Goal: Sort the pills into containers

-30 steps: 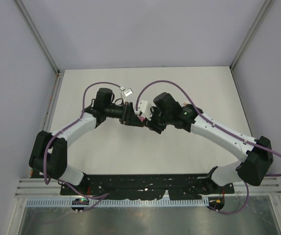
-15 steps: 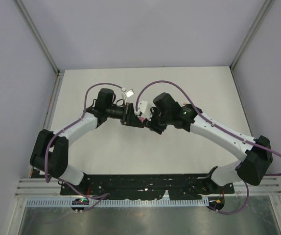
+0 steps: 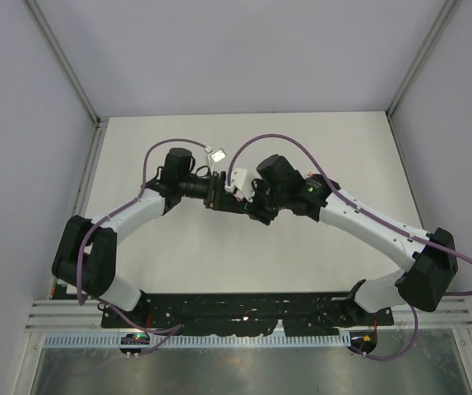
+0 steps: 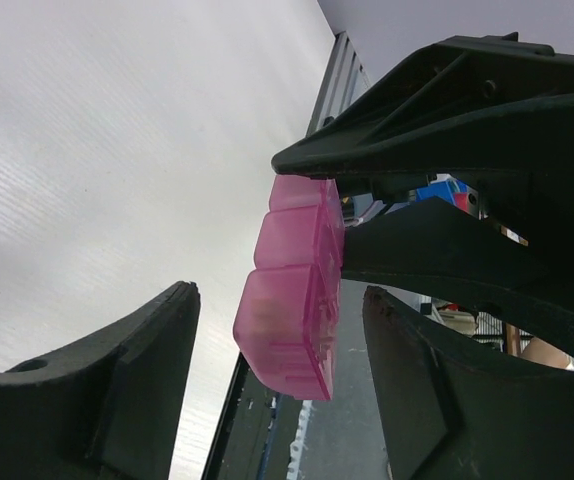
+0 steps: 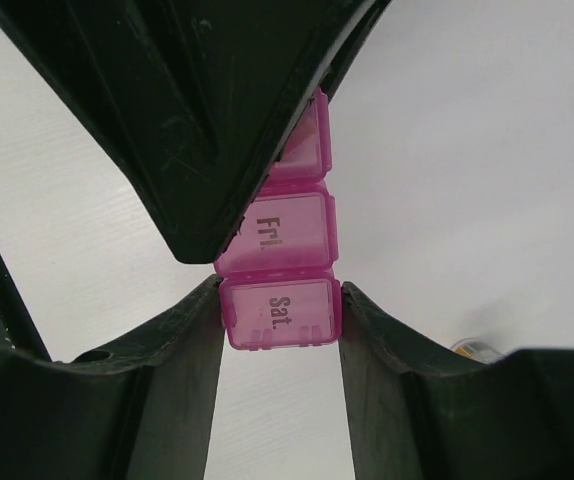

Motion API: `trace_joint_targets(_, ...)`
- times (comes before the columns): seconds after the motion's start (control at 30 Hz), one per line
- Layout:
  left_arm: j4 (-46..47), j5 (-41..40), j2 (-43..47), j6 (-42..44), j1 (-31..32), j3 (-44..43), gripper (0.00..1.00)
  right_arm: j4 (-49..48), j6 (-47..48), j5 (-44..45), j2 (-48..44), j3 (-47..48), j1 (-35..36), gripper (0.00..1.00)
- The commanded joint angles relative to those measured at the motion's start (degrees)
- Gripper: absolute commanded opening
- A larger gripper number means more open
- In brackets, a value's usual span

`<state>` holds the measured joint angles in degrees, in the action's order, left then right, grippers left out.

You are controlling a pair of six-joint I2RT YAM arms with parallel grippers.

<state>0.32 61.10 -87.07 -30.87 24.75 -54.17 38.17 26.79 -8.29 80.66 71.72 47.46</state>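
I should close my left gripper on the pink pill box now. The box's end section (image 4: 275, 325) is between the gripper's fingers, with one finger on each side.
The containers are a bright-pink pill box (image 5: 277, 255) held in the air, with its lids marked "Fri." and "Sat." shut. My right gripper (image 5: 279, 300) is shut on the "Sat." end compartment, one finger on each side. In the left wrist view the pill box (image 4: 292, 290) hangs between the fingers of my left gripper (image 4: 279, 300), which is open with a gap on both sides. From above, the left gripper (image 3: 218, 196) and right gripper (image 3: 242, 199) meet over the middle of the table, and they cover most of the box. No pills show in any view.
The white table (image 3: 318, 148) is walled at the back and sides. A small round object with a yellowish patch (image 5: 477, 348) lies on the table, mostly hidden behind my right finger. The black base rail (image 3: 244, 309) runs along the near edge.
Both arms stay together at the table's middle. A sliver of pink still shows between the grippers from above, as it did a second ago.
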Motion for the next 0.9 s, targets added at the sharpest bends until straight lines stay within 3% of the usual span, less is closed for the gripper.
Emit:
trace_joint_targets(0.0,3.3,1.2,-0.8,-1.6,0.2,-0.5,0.66,-2.2,-0.7,-1.2,-0.5,2.8,0.2,0.11)
trace_joint_targets(0.47,5.8,2.4,-2.1,-3.8,0.6,-0.4,0.3,-2.2,-0.9,-1.4,-0.4,2.9,0.2,0.11)
trace_joint_targets(0.53,6.3,2.6,-2.1,-3.8,0.7,-0.1,0.21,-2.1,-0.9,-1.4,-0.3,2.8,0.2,0.12)
trace_joint_targets(0.63,6.5,2.7,-2.1,-4.3,0.7,0.0,0.0,-2.2,-0.8,-1.3,-0.5,2.9,0.2,0.14)
trace_joint_targets(0.73,7.9,2.6,-2.2,-4.9,0.7,0.7,0.0,-2.4,-0.9,-1.2,-0.8,2.8,0.2,0.19)
trace_joint_targets(0.87,11.0,2.9,-1.8,-6.8,0.7,2.0,0.0,-2.4,-1.5,-0.7,-0.9,2.6,0.2,0.34)
